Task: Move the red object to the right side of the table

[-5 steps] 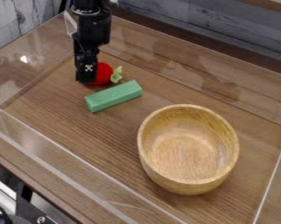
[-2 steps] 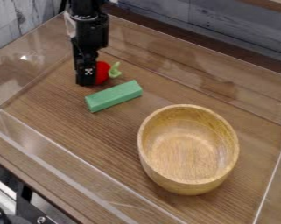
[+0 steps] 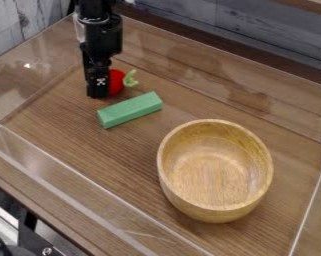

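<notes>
The red toy fruit needs to go to the right side of the table, so my gripper will next grab it around its rounded red body.
The red object is a small rounded red toy fruit with a pale green leafy tip, lying on the brown wood-grain table at the upper left. My black gripper points straight down over its left part and hides much of it. The fingertips reach the tabletop around the fruit, and the jaws stand wide. Whether the fingers touch the fruit cannot be told from this view.
A green rectangular block lies just in front and to the right of the fruit. A round light wooden bowl stands at the right front. Low clear acrylic walls border the tabletop.
The gripper has come down a little and shifted left over the fruit, so less red shows than a second ago. Block and bowl have not moved.
</notes>
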`<state>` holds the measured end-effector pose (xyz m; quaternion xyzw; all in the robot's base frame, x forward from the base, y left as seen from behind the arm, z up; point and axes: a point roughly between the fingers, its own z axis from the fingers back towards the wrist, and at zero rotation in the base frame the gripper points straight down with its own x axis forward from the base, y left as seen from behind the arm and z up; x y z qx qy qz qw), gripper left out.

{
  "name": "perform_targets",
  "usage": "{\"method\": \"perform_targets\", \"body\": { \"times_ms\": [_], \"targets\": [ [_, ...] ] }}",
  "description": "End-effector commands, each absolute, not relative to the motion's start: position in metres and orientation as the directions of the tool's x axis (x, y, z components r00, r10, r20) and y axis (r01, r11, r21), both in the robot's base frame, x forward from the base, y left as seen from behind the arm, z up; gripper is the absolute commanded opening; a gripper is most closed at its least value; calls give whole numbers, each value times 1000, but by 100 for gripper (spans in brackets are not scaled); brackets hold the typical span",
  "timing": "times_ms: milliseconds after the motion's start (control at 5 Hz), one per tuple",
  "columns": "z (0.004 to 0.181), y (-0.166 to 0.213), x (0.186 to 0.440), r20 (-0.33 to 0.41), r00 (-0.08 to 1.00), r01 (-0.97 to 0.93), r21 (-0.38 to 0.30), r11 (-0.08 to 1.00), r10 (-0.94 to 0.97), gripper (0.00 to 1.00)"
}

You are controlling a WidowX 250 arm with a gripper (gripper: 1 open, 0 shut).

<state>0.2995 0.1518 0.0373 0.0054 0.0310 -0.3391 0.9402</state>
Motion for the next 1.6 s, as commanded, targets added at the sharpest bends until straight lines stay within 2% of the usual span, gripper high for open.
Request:
{"method": "perform_targets", "body": {
  "times_ms": [0, 200, 400, 1000, 1400],
  "targets": [
    [47, 151, 304, -34, 765, 644, 14, 765, -643, 100],
    [48, 149, 306, -21, 766, 643, 17, 766, -643, 100],
    [47, 147, 307, -7, 766, 643, 19, 766, -643, 0],
    [84, 131, 324, 19, 785, 617, 72, 784, -620, 0],
    [109, 98, 347, 54, 760, 639, 114, 760, -647, 0]
  ]
}}
